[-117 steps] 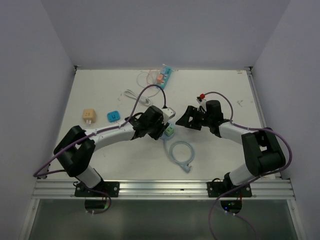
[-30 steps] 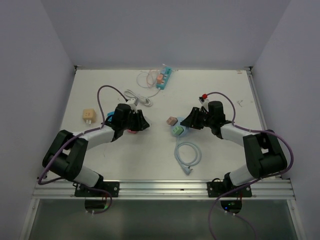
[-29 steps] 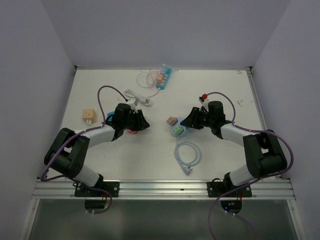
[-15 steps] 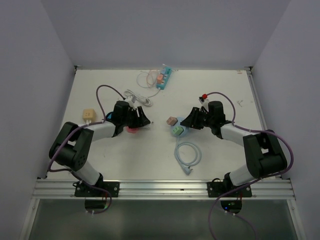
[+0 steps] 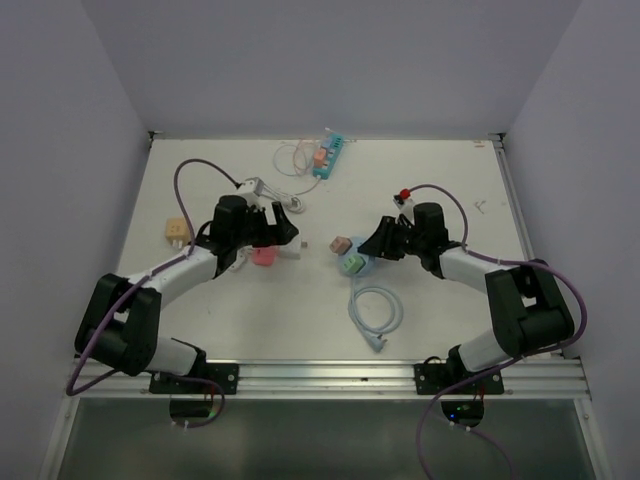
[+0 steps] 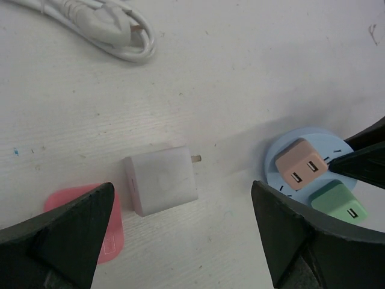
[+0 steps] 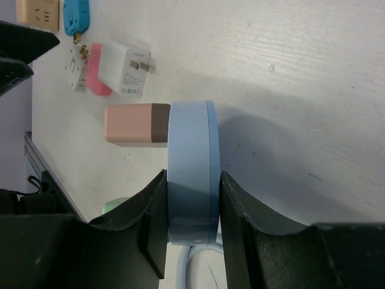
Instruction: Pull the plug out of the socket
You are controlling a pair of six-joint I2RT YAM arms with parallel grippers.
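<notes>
My left gripper grips the pink-beige plug (image 5: 342,243) (image 6: 298,165) across its opposite sides next, slotted end facing me, to pull it off the socket.
My right gripper (image 7: 191,180) (image 5: 376,245) is shut on the rim of a round light-blue socket (image 7: 192,150) (image 6: 274,164) (image 5: 366,268), held on edge. A pink-beige plug (image 7: 129,123) (image 6: 298,165) (image 5: 342,243) and a green plug (image 6: 337,201) (image 5: 352,263) sit in its face. A white plug (image 6: 161,179) (image 7: 123,71) lies flat on the table left of the socket, prongs toward it, against a pink block (image 6: 105,232) (image 5: 262,257). My left gripper (image 6: 186,241) (image 5: 280,235) hovers over the white plug, open and holding nothing.
A coiled light-blue cable (image 5: 375,310) lies in front of the socket. A white cable (image 6: 96,24) (image 5: 270,192) lies behind the left gripper. A teal power strip (image 5: 328,155) is at the back, a beige socket block (image 5: 177,231) at the left.
My left gripper has opened and let go of the white plug, which now lies on the table beside the pink block. The right gripper has closed on the socket.
</notes>
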